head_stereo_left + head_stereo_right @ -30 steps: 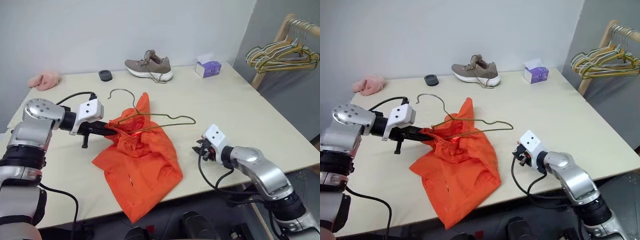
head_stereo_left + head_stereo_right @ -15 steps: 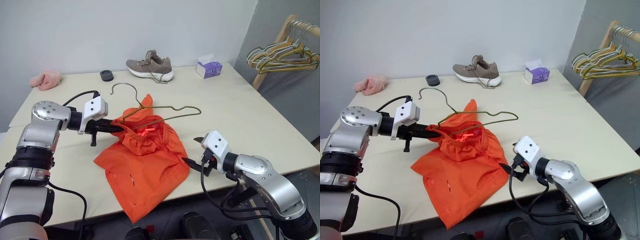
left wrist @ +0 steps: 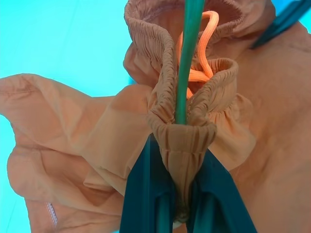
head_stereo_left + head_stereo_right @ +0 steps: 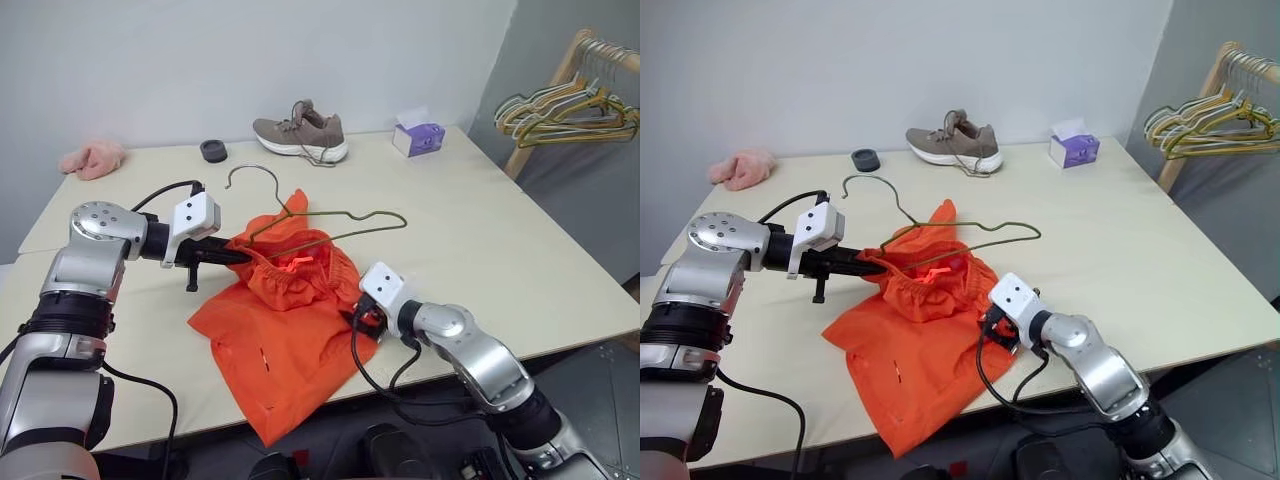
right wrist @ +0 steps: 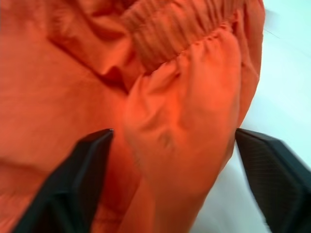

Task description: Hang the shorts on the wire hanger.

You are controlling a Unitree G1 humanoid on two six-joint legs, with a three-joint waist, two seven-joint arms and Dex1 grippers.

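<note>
My right gripper grips the shorts (image 4: 280, 340) by their gathered waistband's side next, to work the waistband over the wire hanger.
The bright orange shorts (image 4: 280, 340) lie bunched on the table, one leg hanging over the front edge. The wire hanger (image 4: 370, 217) is tilted above them, hook toward the back, one end tucked into the waistband. My left gripper (image 4: 240, 256) is shut on the gathered waistband (image 3: 167, 97), with the hanger's wire (image 3: 187, 58) and the drawstring loop (image 3: 204, 43) rising just past its fingertips. My right gripper (image 4: 352, 318) is at the shorts' right edge. It is open, and a fold of orange fabric (image 5: 184, 126) bulges between its wide-set fingers (image 5: 80, 165).
At the back of the table (image 4: 480, 240) are a brown shoe (image 4: 300, 132), a purple tissue box (image 4: 417, 136), a black ring (image 4: 212, 151) and a pink fluffy cloth (image 4: 90, 158). A wooden rack with bunched hangers (image 4: 570, 105) stands off the table at the far right.
My right gripper has moved left across the table to the shorts' right edge, and its fingers have spread. The left gripper has kept its hold and shifted a little to the right.
</note>
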